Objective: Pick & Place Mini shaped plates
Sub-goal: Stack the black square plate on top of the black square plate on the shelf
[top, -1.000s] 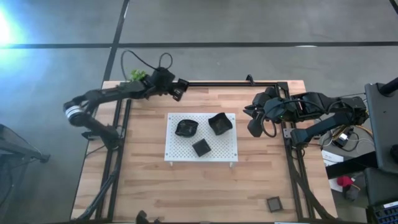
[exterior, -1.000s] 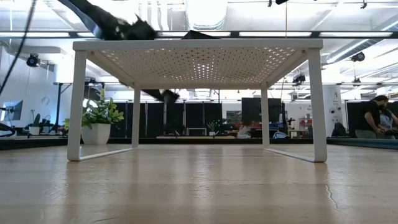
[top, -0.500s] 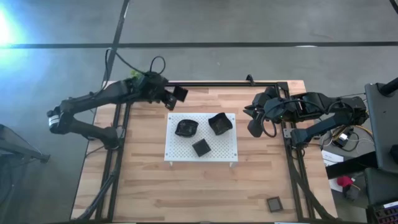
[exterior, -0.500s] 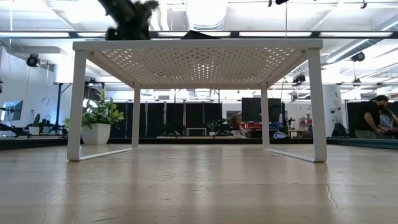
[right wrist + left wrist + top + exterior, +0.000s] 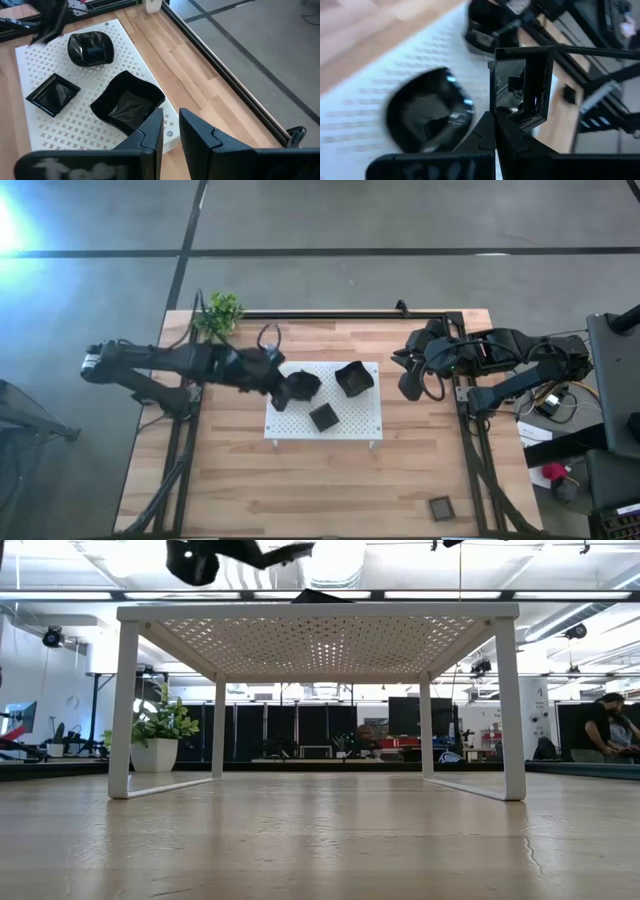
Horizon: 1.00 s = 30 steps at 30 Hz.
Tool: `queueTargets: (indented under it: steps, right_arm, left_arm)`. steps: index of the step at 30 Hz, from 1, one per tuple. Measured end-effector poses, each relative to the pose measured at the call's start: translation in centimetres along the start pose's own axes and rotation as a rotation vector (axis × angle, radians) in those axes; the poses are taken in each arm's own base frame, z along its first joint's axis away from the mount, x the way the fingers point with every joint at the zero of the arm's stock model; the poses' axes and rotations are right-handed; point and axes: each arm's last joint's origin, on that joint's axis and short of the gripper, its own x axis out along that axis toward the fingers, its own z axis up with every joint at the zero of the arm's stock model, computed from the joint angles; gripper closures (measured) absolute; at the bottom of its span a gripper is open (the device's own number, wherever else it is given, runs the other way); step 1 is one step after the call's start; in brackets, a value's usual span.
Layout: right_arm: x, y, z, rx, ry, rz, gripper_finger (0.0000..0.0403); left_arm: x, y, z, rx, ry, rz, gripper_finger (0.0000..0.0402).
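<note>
My left gripper should move the square plate (image 5: 279, 390) toward the board's middle plate. The square plate hangs short and would miss if I opened now.
My left gripper (image 5: 279, 389) hovers over the left part of the white perforated board (image 5: 345, 427), shut on a small square black plate (image 5: 522, 82). Just past it, a rounded black plate (image 5: 302, 384) rests on the board, also visible in the left wrist view (image 5: 427, 117). A wavy-edged plate (image 5: 353, 377) and a small square plate (image 5: 323, 417) lie on the board too. My right gripper (image 5: 410, 386) waits open above the table's right edge; its wrist view looks across the wavy-edged plate (image 5: 127, 107) and the board. My left gripper pinches the square plate by its rim (image 5: 498, 116) between both fingers (image 5: 485, 135). The plate is lifted clear of the board and stands on edge, its hollow face turned toward the wrist camera.
A green plant (image 5: 220, 311) stands at the table's far left corner. One more small dark plate (image 5: 441, 507) lies near the table's near right corner. The board stands on white legs (image 5: 123, 705) above the wood. People are in the room behind (image 5: 605, 730).
My left arm has swung from the far edge beside the plant toward the near side, up over the board's left part, carrying the square plate with it. The plant, covered by the arm before, now shows.
</note>
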Motion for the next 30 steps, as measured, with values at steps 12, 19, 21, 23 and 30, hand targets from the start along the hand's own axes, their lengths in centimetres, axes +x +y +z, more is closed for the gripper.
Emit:
queueTargets:
  steps: [12, 19, 21, 23, 30]
  right_arm:
    - [0.0, 0.0, 0.0, 0.002, 0.0, 0.0, 0.0346]
    - [0.0, 0.0, 0.0, -0.001, 0.0, 0.0, 0.0346]
    - [0.0, 0.0, 0.0, -0.001, 0.0, 0.0, 0.0346]
    - [0.0, 0.0, 0.0, -0.001, 0.0, 0.0, 0.0346]
    - [0.0, 0.0, 0.0, -0.001, 0.0, 0.0, 0.0346]
  left_arm:
    - [5.6, -1.7, -2.3, -0.018, 0.191, -0.04, 0.0402]
    - [6.5, -2.2, -2.3, -0.024, 0.236, -0.06, 0.0402]
    - [6.4, -2.5, -2.0, -0.003, 0.231, -0.076, 0.0402]
    - [6.3, -2.7, -1.9, 0.015, 0.23, -0.092, 0.0402]
    - [6.3, -2.6, -1.9, 0.017, 0.238, -0.08, 0.0396]
